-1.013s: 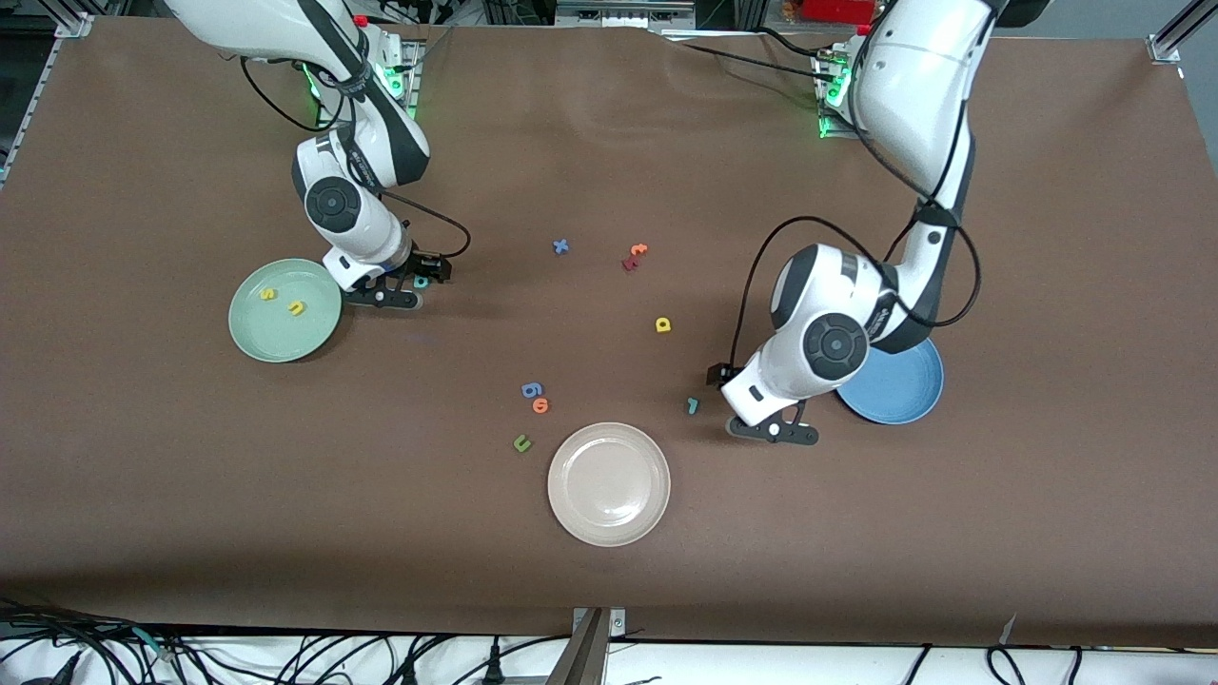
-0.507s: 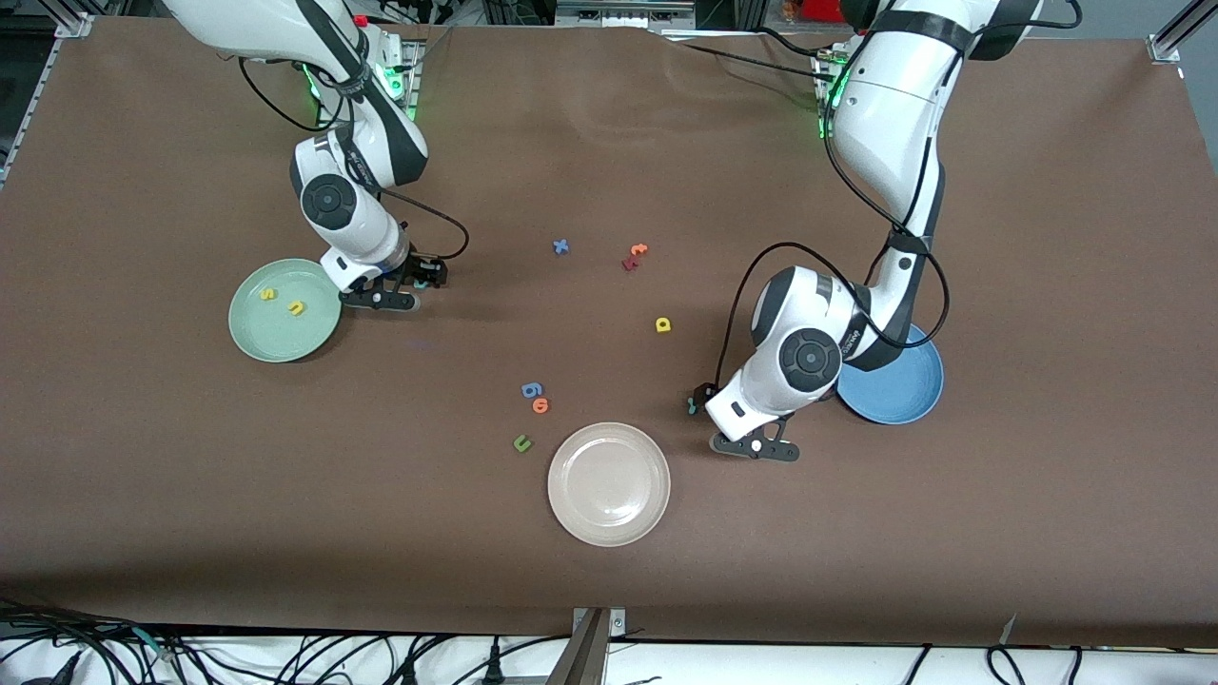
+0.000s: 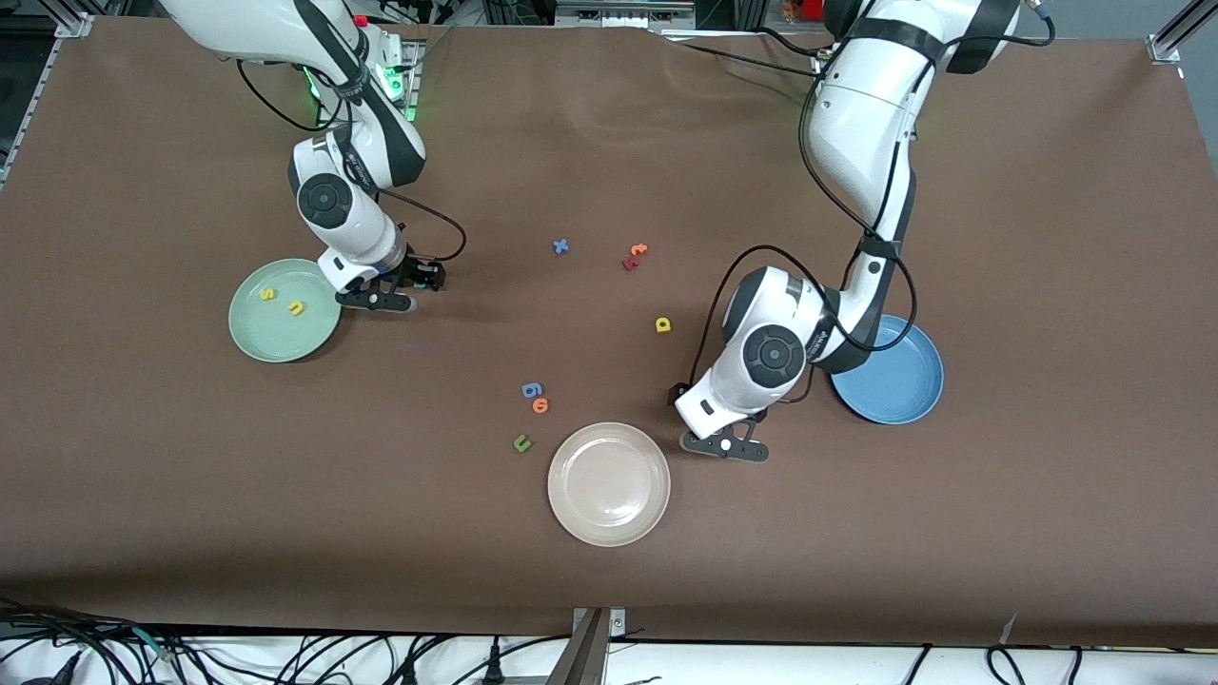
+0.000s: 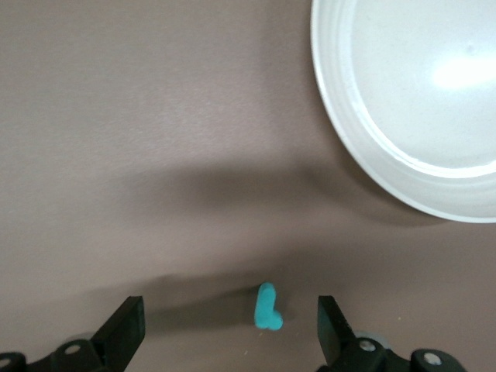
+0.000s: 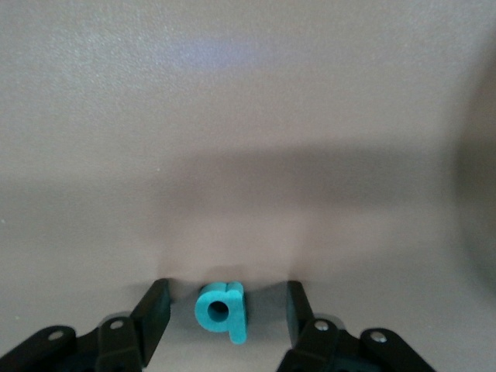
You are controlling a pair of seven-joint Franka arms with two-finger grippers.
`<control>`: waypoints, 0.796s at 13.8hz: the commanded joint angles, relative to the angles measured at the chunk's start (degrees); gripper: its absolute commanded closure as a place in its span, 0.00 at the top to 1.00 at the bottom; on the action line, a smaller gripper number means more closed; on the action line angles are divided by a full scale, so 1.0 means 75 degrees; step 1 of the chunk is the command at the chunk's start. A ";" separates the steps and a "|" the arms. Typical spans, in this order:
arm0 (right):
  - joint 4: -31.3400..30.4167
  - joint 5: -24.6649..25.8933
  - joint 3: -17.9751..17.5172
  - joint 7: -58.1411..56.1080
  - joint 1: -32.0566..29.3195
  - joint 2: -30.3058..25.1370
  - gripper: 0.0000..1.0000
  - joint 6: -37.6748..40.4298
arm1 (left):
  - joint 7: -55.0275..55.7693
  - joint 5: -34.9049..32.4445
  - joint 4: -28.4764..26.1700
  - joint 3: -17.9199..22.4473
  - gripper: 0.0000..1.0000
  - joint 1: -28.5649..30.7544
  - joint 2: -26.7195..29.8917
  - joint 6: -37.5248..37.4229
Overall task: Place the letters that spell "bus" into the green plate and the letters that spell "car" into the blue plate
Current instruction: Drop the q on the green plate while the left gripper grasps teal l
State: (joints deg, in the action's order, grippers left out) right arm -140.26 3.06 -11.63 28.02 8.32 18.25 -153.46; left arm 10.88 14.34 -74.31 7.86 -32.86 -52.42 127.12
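Note:
My left gripper grabs the teal "r" by its short-armed end (image 4: 269, 317) next, to spell "car" in the blue plate.
The pale green plate (image 3: 284, 328) holds a yellow "s" (image 3: 268, 294) and a yellow "u" (image 3: 297, 308). Beside it, my right gripper (image 3: 379, 301) is down at the table. In the right wrist view a teal "b" (image 5: 221, 310) lies flat between the right gripper's (image 5: 228, 311) fingers, with a gap on each side. My left gripper (image 3: 723, 445) is low between the cream plate and the blue plate (image 3: 899, 381). It is wide open (image 4: 231, 322) around a teal "r" (image 4: 267, 306) lying on the cloth. A yellow "a" (image 3: 663, 324) lies mid-table.
A cream-white plate (image 3: 609, 483) sits nearest the front camera, close to the left gripper. Loose letters lie mid-table: a blue "x" (image 3: 560, 246), an orange-and-red pair (image 3: 635, 255), a blue one (image 3: 532, 389), an orange "o" (image 3: 540, 405) and a green "u" (image 3: 521, 442).
The left arm slid toward the right arm's end, uncovering more of the blue plate and bringing its fingers around the teal "r". The right gripper's fingers narrowed around the "b".

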 commanded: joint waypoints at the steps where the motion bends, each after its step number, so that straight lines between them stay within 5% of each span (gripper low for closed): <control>1: -0.0143 0.0061 -0.0020 -0.0021 -0.0055 0.0004 0.66 -0.0176 | 0.0131 0.0197 0.0310 0.0112 0.96 -0.0130 -0.0276 0.0125; 4: -0.0143 0.0049 -0.0020 -0.0009 -0.0055 0.0039 0.47 -0.0164 | 0.0237 0.0174 0.0251 0.0112 0.82 -0.0248 -0.0265 0.0125; 7: -0.0143 0.0049 -0.0020 -0.0009 -0.0055 0.0039 0.17 -0.0164 | 0.0237 0.0162 0.0216 0.0112 0.68 -0.0376 -0.0253 0.0114; 11: -0.0108 0.0049 -0.0008 0.0166 -0.0055 -0.0066 0.01 -0.0024 | 0.0378 0.0115 0.0181 0.0112 0.61 -0.0436 -0.0276 0.0114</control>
State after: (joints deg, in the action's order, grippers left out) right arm -140.46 3.05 -11.69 28.23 8.30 17.38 -153.23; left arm 13.19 14.34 -74.30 7.86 -35.58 -53.54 128.17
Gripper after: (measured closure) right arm 0.722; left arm 0.348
